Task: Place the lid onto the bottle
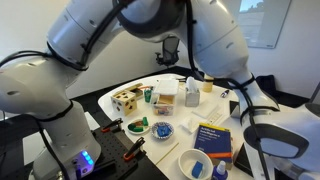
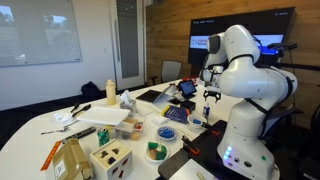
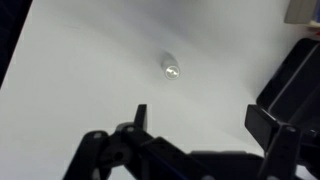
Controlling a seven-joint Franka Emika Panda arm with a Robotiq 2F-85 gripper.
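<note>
I will next use my gripper to grab the small pale lid from above by its opposite sides, so it stays upright with its bottom side free to go onto the bottle.
The lid [image 3: 171, 67] is a small pale cap lying on the white table, seen in the wrist view ahead of my gripper [image 3: 200, 118]. The gripper is open and empty, and its two dark fingers stand apart above bare table. The bottle [image 2: 110, 92] is pale yellow and stands upright toward the far side of the table; it also shows in an exterior view [image 1: 207, 86]. My gripper [image 2: 211, 97] hangs over the table away from the robot's base, well apart from the bottle. The bottle is out of the wrist view.
A wooden shape-sorter box [image 2: 112, 160], green blocks [image 2: 155, 151], a blue patterned plate [image 2: 168, 131], a blue book [image 1: 213, 139], a white tray [image 2: 100, 115] and a laptop [image 2: 151, 96] crowd the table [image 1: 110, 97]. A dark object [image 3: 296, 80] sits at the wrist view's right.
</note>
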